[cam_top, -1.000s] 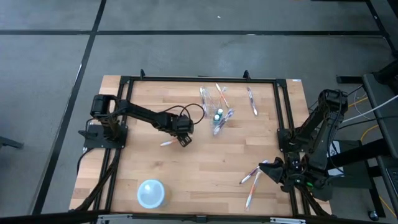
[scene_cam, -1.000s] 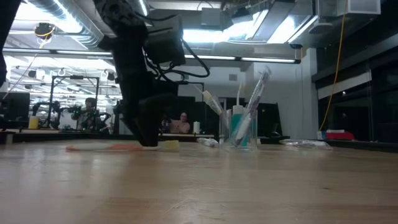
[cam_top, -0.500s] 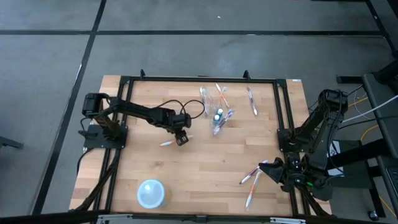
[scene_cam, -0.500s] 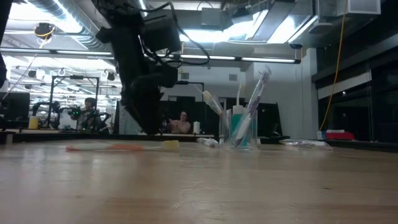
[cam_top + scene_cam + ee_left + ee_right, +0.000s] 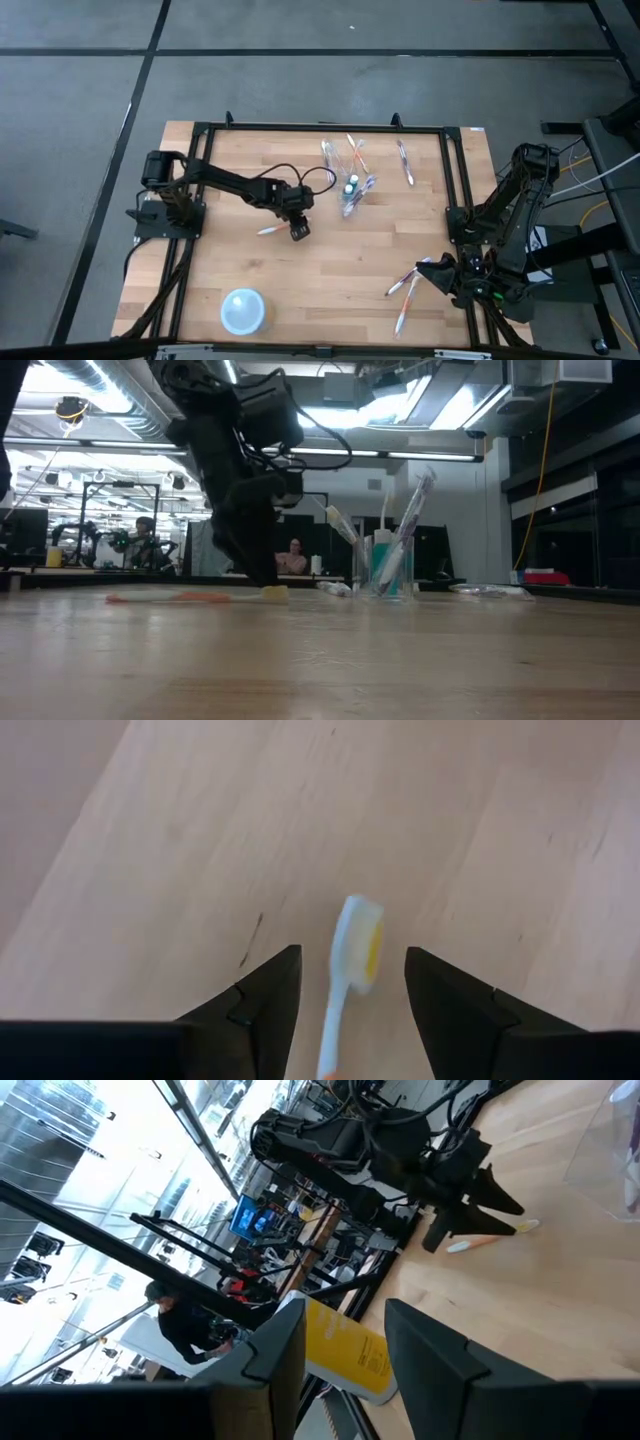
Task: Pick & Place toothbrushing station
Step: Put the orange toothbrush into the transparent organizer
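The white toothbrush (image 5: 270, 230) needs to go in the toothbrushing station's cup (image 5: 350, 188), so my left gripper needs to grab it next by its neck below the bristles.
A white toothbrush (image 5: 270, 230) with an orange handle lies flat on the wooden table, left of centre. Its yellow-bristled head (image 5: 362, 932) lies between the fingers of my open left gripper (image 5: 298, 230), which slants down over that end. Whether the fingers touch it, I cannot tell. A clear cup (image 5: 350, 192) stands upright near the far middle, with toothbrushes and a teal tube (image 5: 381, 568) leaning in it. My right gripper (image 5: 437, 272) waits open at the table's right edge, with nothing between its fingers.
Loose toothbrushes (image 5: 404, 285) lie around the cup at the far side (image 5: 404, 160) and near the right gripper. A pale blue bowl (image 5: 243, 311) sits at the near left. A black frame rail (image 5: 320, 126) runs round the table.
My left gripper has lifted its fingertips a little off the table, tipped and rolled. It has swung slightly toward the table's right, over the toothbrush's head end. The toothbrush has stayed where it lay.
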